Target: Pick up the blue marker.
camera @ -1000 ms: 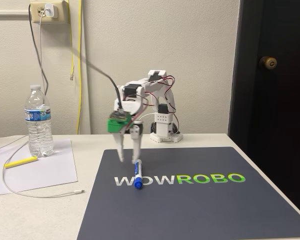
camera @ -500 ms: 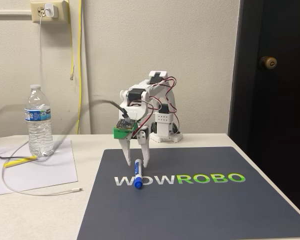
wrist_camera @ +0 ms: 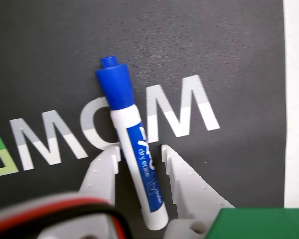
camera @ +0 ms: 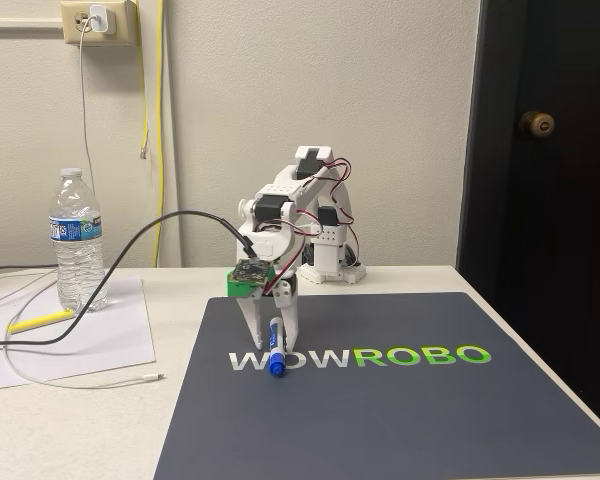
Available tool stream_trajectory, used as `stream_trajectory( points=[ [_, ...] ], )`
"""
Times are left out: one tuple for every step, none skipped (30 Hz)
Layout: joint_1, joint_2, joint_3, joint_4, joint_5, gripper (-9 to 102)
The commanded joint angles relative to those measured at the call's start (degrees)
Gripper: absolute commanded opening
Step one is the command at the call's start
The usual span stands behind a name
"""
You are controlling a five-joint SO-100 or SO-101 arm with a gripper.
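The blue marker will next be picked up by its labeled body (camera: 277, 338) with my gripper. Its blue cap (camera: 277, 368) stays free that way.
The blue marker (wrist_camera: 115, 84) lies flat on the dark mat over the grey "WOW" lettering, blue cap pointing away from the wrist camera. In the fixed view the marker (camera: 276, 362) points toward the camera, just in front of the white arm. My gripper (wrist_camera: 138, 151) is open and lowered to the mat, its white fingers (wrist_camera: 104, 169) straddling the marker's white barrel; the left finger sits close against it and a small gap shows on the right. From the fixed view, the gripper (camera: 272, 338) stands over the marker's rear end.
The dark WOWROBO mat (camera: 400, 410) covers the table's right side. On the left, a water bottle (camera: 77, 243), a yellow pen (camera: 42, 322) on white paper (camera: 90, 345), a white cable (camera: 100, 385) and the camera's black cable (camera: 130, 260). A dark door (camera: 550, 180) stands at the right.
The gripper has dropped to the mat and shifted right, going from beside the marker to straddling its barrel. The black cable has swung down and left.
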Motion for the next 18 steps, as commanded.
stream_trajectory(
  points=[
    [0.53, 0.09, -2.02, -1.23, 0.00, 12],
    [0.53, 0.00, -2.02, -1.23, 0.09, 12],
    [0.53, -0.18, -2.02, -1.41, 0.18, 11],
    [0.53, -0.26, -2.02, -1.49, 0.18, 11],
    [0.53, -0.35, -2.02, -1.67, 0.26, 11],
    [0.53, -0.53, -2.02, -1.85, 0.26, 10],
    [0.53, -0.53, -2.02, -2.02, 0.26, 9],
    [0.62, -0.53, -2.02, -2.02, 0.26, 8],
    [0.70, -0.53, -2.02, -2.11, 0.26, 8],
    [0.70, -0.53, -2.02, -2.11, 0.26, 8],
    [0.79, -0.62, -2.02, -2.20, 0.26, 7],
    [0.79, -0.62, -2.02, -2.29, 0.26, 7],
    [0.79, -0.62, -2.02, -2.29, 0.35, 7],
    [0.79, -0.62, -2.02, -2.29, 0.44, 7],
    [0.79, -0.62, -2.02, -2.20, 0.70, 7],
    [0.70, -0.53, -2.02, -1.93, 0.88, 7],
    [0.62, -0.26, -2.02, -1.76, 1.23, 7],
    [0.53, 0.18, -2.02, -1.41, 1.49, 7]
  ],
)
